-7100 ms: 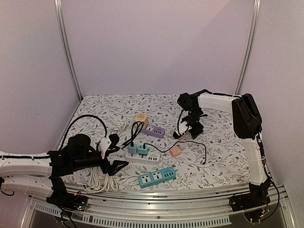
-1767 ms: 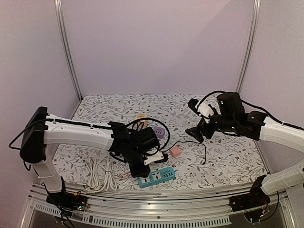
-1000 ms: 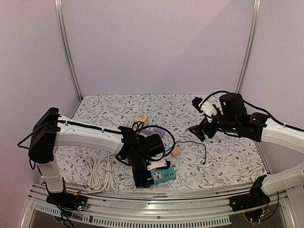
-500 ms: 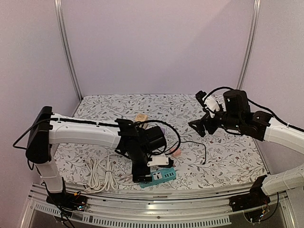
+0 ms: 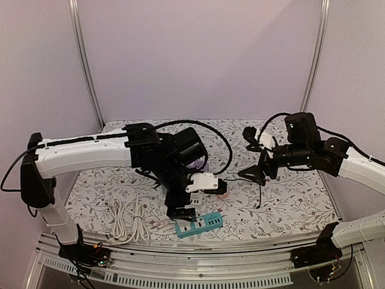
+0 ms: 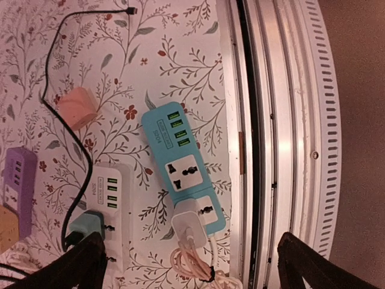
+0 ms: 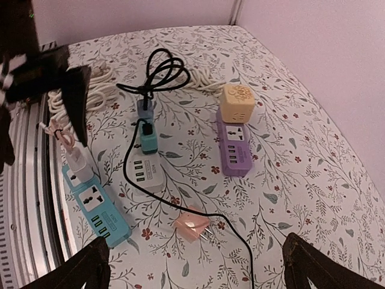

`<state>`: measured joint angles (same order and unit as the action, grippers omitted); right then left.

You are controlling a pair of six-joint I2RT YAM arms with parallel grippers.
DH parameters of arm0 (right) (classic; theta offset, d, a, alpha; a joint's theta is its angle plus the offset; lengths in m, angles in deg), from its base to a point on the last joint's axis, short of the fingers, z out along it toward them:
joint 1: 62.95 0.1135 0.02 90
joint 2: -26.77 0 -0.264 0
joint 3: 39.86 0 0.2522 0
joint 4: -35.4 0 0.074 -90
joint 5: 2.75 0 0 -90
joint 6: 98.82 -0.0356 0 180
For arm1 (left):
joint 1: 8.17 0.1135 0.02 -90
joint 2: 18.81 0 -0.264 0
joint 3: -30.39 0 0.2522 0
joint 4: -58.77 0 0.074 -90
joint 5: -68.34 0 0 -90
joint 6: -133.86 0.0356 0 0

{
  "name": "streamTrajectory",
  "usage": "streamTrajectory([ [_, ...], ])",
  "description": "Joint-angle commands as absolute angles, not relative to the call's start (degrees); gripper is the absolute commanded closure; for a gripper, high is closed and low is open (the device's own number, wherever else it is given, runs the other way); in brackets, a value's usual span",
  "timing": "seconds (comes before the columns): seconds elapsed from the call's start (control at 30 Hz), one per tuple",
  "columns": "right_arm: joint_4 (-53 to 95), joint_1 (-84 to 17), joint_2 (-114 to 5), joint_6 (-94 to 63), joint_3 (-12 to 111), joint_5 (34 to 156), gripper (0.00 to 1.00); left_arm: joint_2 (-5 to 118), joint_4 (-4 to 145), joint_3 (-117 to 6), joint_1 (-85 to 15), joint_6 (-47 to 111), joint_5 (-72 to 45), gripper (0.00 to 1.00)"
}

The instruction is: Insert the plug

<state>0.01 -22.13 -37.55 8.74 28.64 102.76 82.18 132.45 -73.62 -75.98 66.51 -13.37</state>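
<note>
I need to grab the loose pink plug (image 7: 194,224) across its body from the prong side with my right gripper. The plug's opposite end will then stay free for my left gripper to insert the plug.
A white plug (image 6: 191,227) sits in the end socket of the blue power strip (image 6: 180,158), its white cable (image 6: 194,268) coiled behind it near the table's front rail. My left gripper (image 6: 189,253) hangs open above the plug, apart from it and holding nothing. From above, the left gripper (image 5: 195,200) hovers over the blue strip (image 5: 201,223). My right gripper (image 7: 195,256) is open and empty, high over a loose pink plug (image 7: 194,224). In the right wrist view the white plug (image 7: 78,164) stands upright in the blue strip (image 7: 99,211).
A white strip (image 7: 144,173) holds a teal plug (image 7: 148,143) with a black cable. Behind it lie a purple strip (image 7: 236,149) and a beige cube adapter (image 7: 236,102). A white cord bundle (image 5: 128,220) lies front left, and the metal rail (image 6: 271,138) runs along the near edge.
My left gripper opened fully, let go of the white plug and rose away from the blue strip. The right gripper rose high and a little to the right, away from the table's middle.
</note>
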Motion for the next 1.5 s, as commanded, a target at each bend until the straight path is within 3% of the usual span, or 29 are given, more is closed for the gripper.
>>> streamTrajectory([
  [0.0,-8.19,-20.97,-41.78,27.56,27.14,116.79,0.01,72.22,129.01,-72.44,-66.75,64.45,-8.79,0.01],
  [0.2,-11.38,-11.85,-53.15,41.72,31.42,101.48,0.01,51.45,100.09,-47.81,-58.71,60.78,-9.24,0.01],
  [0.5,-21.53,-12.14,-74.15,52.92,45.23,96.2,0.04,37.09,85.17,-26.0,-53.26,51.42,-12.1,0.01],
  [0.73,-23.94,-16.19,-82.0,56.47,52.83,96.19,0.07,31.65,80.17,-17.8,-51.0,48.79,-9.96,0.0],
  [1.03,-24.16,-18.22,-91.05,59.17,57.87,93.75,0.14,31.54,77.51,-15.88,-50.09,50.02,-8.47,0.0],
  [1.17,-23.77,-18.85,-93.46,57.9,59.34,94.66,0.29,32.07,77.06,-15.88,-50.09,49.53,-7.47,0.01],
  [1.3,-23.85,-19.01,-93.75,56.96,59.23,97.27,0.62,32.14,76.43,-16.14,-50.09,50.59,-6.43,0.0],
  [1.47,-26.47,-19.01,-89.71,55.32,57.76,99.93,0.84,32.31,78.89,-17.42,-50.8,61.96,-0.92,0.03],
])
